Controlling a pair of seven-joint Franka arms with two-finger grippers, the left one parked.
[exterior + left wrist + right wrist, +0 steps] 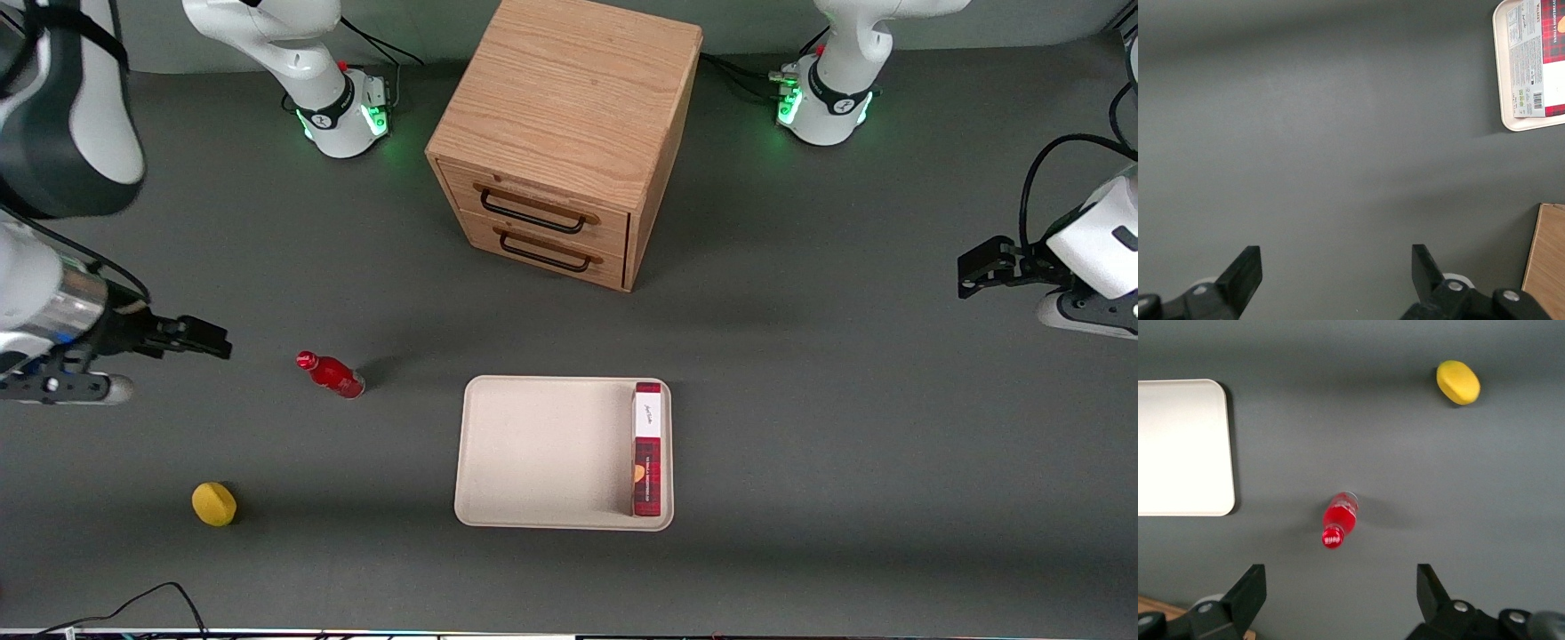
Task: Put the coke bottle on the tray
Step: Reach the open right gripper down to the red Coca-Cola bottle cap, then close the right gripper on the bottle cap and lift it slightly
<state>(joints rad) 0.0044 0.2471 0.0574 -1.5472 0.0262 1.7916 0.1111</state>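
My gripper sets the coke bottle onto the tray [533,444] after this, so next it needs to grab the coke bottle by its capped top [307,361].
The coke bottle [331,374] is small, glossy and red, and stands on the grey table between the tray and the working arm's end. The right wrist view looks down on the coke bottle [1339,519] and its red cap. The cream-beige tray [533,444] lies nearer the table's middle, in front of the cabinet's drawers, and two rounded corners of the tray [1178,447] show from the wrist. My right gripper [218,345] hovers above the table, apart from the bottle, toward the working arm's end. The gripper [1341,593] is open, with nothing between its fingers.
A dark-red plaid box [648,449] lies in the tray along the rim toward the parked arm. A yellow rounded object [214,504] sits nearer the front camera than the bottle. The wooden two-drawer cabinet [569,133] stands farther from the camera than the tray.
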